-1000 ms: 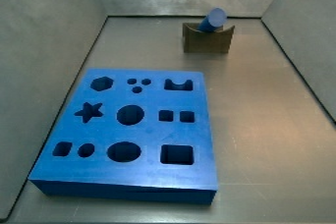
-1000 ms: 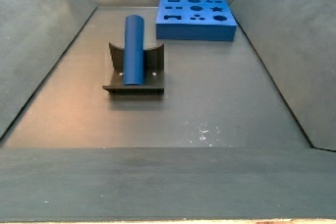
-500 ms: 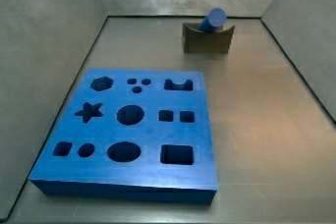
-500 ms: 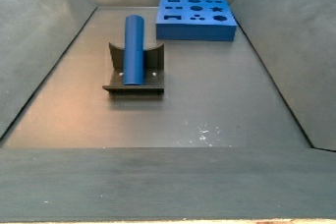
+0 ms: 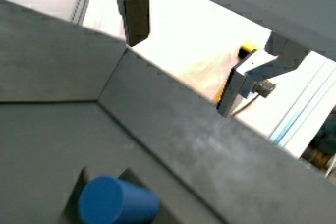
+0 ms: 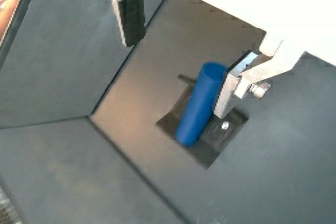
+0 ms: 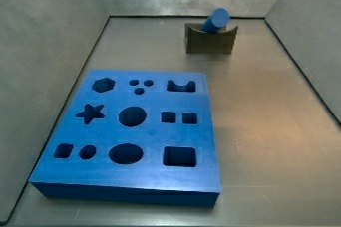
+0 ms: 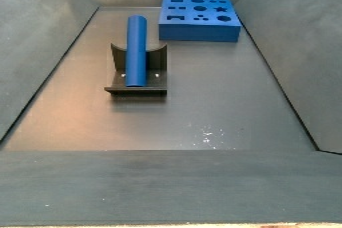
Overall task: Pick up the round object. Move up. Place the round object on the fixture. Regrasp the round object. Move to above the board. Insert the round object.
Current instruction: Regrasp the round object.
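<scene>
My gripper should next grab the round object by its raised end (image 7: pixel 220 13), so that the object's seated end stays free to go into the board's hole.
The round object (image 8: pixel 136 47), a blue cylinder peg, rests in the notch of the dark fixture (image 8: pixel 138 82), apart from the gripper. A side view shows its round end (image 7: pixel 217 18) above the fixture (image 7: pixel 209 41) at the back of the bin. The blue board (image 7: pixel 131 136) with its cut-out holes lies flat on the floor, also seen in the side view from the fixture's end (image 8: pixel 199 18). My gripper (image 6: pixel 182 51) appears only in the wrist views, open and holding nothing, high above the peg (image 6: pixel 199 105) and fixture (image 6: pixel 199 149). A wrist view has the open gripper (image 5: pixel 186 49) with the peg's end (image 5: pixel 116 200) at the frame's edge.
Sloping grey walls (image 7: pixel 54 32) enclose the bin floor (image 8: pixel 214 102) on all sides. Bare floor lies between the fixture and the board.
</scene>
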Available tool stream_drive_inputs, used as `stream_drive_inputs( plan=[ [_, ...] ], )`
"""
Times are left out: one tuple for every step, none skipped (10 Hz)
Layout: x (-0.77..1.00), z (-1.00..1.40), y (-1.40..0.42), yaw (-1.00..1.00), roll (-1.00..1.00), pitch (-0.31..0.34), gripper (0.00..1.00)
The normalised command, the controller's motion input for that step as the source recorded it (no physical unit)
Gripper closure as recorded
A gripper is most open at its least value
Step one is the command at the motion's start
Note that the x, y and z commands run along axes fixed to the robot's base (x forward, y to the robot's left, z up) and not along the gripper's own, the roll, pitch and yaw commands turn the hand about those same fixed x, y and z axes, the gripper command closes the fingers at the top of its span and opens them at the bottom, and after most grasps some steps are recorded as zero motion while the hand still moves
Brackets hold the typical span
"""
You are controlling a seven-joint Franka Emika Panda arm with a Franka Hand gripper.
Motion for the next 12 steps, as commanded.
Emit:
stream_drive_inputs(
  plan=[
    [0.11,-0.01,-0.06,0.26,0.68,0.185,0.00],
    [0.12,-0.01,-0.06,0.27,0.51,0.148,0.00],
    [0.11,-0.01,-0.05,0.27,0.30,0.098,0.00],
    [0.10,0.00,-0.04,0.26,0.22,0.054,0.00],
    [0.09,-0.01,-0.05,0.26,0.20,0.026,0.00],
    [0.09,-0.01,-0.05,0.23,0.18,-0.013,0.00],
    [0.09,-0.01,-0.06,0.20,0.18,-0.021,0.00],
    [0.04,-1.00,0.04,0.19,0.10,0.032,0.00],
    [0.04,-1.00,0.05,0.17,0.10,0.024,0.00],
    [0.05,-1.00,0.04,0.15,0.09,-0.028,0.00],
    [0.06,-1.00,0.04,0.14,0.08,-0.050,0.00],
    [0.07,-1.00,0.03,0.11,0.08,-0.077,0.00]
  ],
)
